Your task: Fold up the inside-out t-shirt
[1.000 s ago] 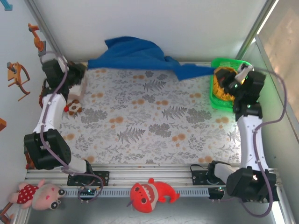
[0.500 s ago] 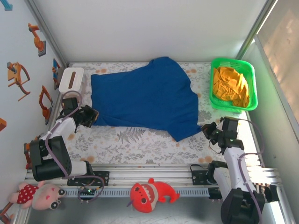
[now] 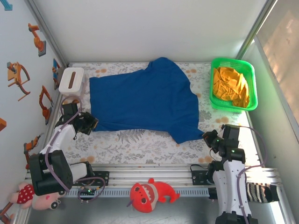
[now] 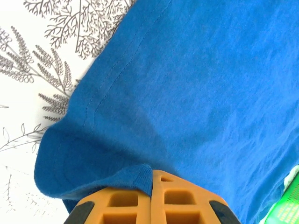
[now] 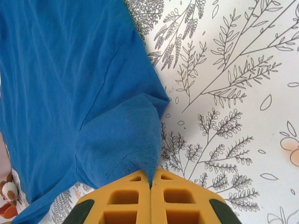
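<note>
The fold of hem would drop by the shirt's near edge if my left gripper opened now, so it should keep hold and move about 6 cm outward and about 2 cm down first, until the fold is over the flat cloth beyond.
The royal-blue inside-out t-shirt (image 3: 142, 100) lies spread flat across the floral table. My left gripper (image 3: 91, 123) sits low at the shirt's near-left corner, shut on a fold of its hem (image 4: 135, 177). At the near-right corner my right gripper (image 3: 206, 138) is shut on the shirt's edge (image 5: 140, 149), the cloth pinched between the orange fingers (image 5: 175, 196). Both corners lie close to the table.
A white tissue box (image 3: 71, 80) stands at the far left. A green basket (image 3: 254, 88) holding an orange-yellow garment (image 3: 231, 84) sits at the far right. Plush toys (image 3: 152, 193) lie on the rail in front of the arm bases.
The shirt hung stretched in the air at the back a second ago; both grippers have swung it toward the near edge and laid it flat, then eased slightly lower.
</note>
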{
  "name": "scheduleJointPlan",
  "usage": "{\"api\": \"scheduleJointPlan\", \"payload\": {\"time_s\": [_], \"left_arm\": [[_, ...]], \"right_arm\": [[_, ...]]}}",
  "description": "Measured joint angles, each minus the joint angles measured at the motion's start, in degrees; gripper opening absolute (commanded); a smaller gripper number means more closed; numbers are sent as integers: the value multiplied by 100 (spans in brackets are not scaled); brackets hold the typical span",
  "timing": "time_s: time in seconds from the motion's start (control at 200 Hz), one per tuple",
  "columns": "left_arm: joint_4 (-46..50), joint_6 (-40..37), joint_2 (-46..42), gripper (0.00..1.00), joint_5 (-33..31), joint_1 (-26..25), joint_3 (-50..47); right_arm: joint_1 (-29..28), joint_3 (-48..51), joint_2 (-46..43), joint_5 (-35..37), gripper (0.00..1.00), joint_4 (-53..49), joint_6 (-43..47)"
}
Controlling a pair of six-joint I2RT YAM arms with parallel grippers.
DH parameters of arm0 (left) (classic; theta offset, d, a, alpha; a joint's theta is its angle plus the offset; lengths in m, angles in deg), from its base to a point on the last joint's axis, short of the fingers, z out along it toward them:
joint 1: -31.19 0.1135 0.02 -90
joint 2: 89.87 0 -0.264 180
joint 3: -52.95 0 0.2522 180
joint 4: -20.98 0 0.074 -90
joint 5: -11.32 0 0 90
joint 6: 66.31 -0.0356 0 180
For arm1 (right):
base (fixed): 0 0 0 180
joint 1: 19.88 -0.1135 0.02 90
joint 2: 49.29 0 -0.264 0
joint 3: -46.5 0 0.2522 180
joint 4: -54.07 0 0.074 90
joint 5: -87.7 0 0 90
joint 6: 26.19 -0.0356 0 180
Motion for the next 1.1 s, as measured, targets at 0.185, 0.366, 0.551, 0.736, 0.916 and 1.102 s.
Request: {"api": "scheduleJointPlan", "payload": {"time_s": [0.185,0.366,0.551,0.736,0.916,1.102], "left_arm": [[184,-26,-297,5,-2,-20,-114],[210,-111,-282,8,-68,-20,-96],[216,-199,79,8,-116,-20,170],[120,-299,518,8,-133,-20,398],[22,-330,852,8,-166,-20,503],[-87,-330,1207,7,-219,-20,745]], "right_arm": [[0,-621,13,-42,0,-280,-26],[0,-1320,605,-175,0,-31,-15],[0,-1674,1499,-225,0,476,-20],[-2,-1779,2302,-293,0,1021,-72],[-101,-2144,3005,-293,0,1412,-114],[-496,-2739,3891,-74,0,1698,-116]]}}
